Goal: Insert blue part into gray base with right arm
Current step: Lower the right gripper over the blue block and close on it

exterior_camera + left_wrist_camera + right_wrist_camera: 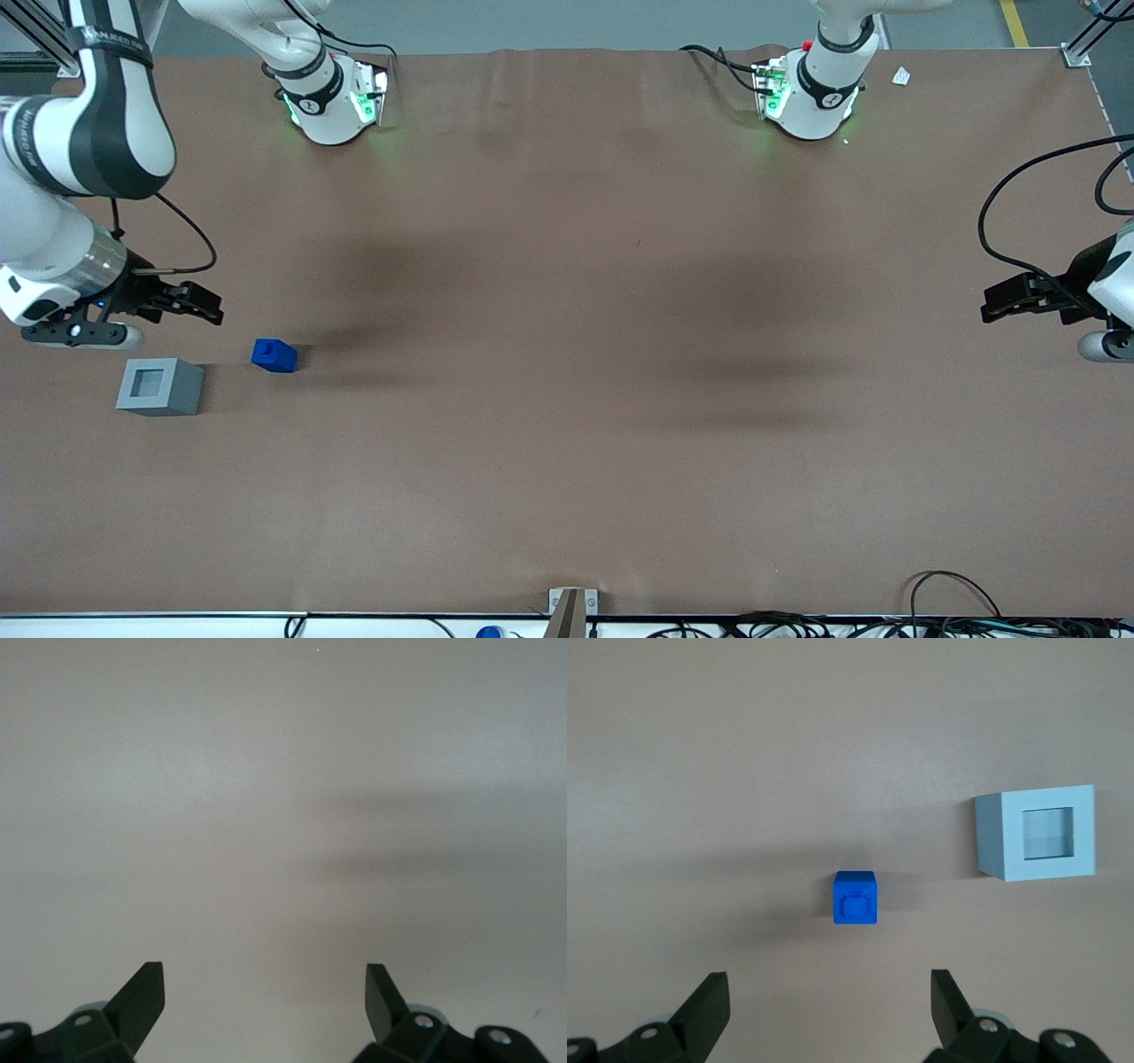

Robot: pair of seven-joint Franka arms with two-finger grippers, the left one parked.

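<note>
My right gripper takes hold of the blue part by its knobbed end (855,906) next, then fits it into the gray base's square hole.
The blue part (274,354) sits on the brown table toward the working arm's end. It also shows in the right wrist view (856,898), ahead of the open fingers. The gray base (160,387) stands beside it, slightly nearer the front camera, with its square recess facing up; it shows in the right wrist view too (1036,834). My right gripper (209,306) hangs above the table, open and empty, farther from the front camera than both objects. In the right wrist view (829,992) its fingers stand wide apart with nothing between them.
The brown table (567,354) stretches toward the parked arm's end. Two arm bases (332,97) (811,93) stand at the table's edge farthest from the front camera. Cables (939,611) lie along the near edge.
</note>
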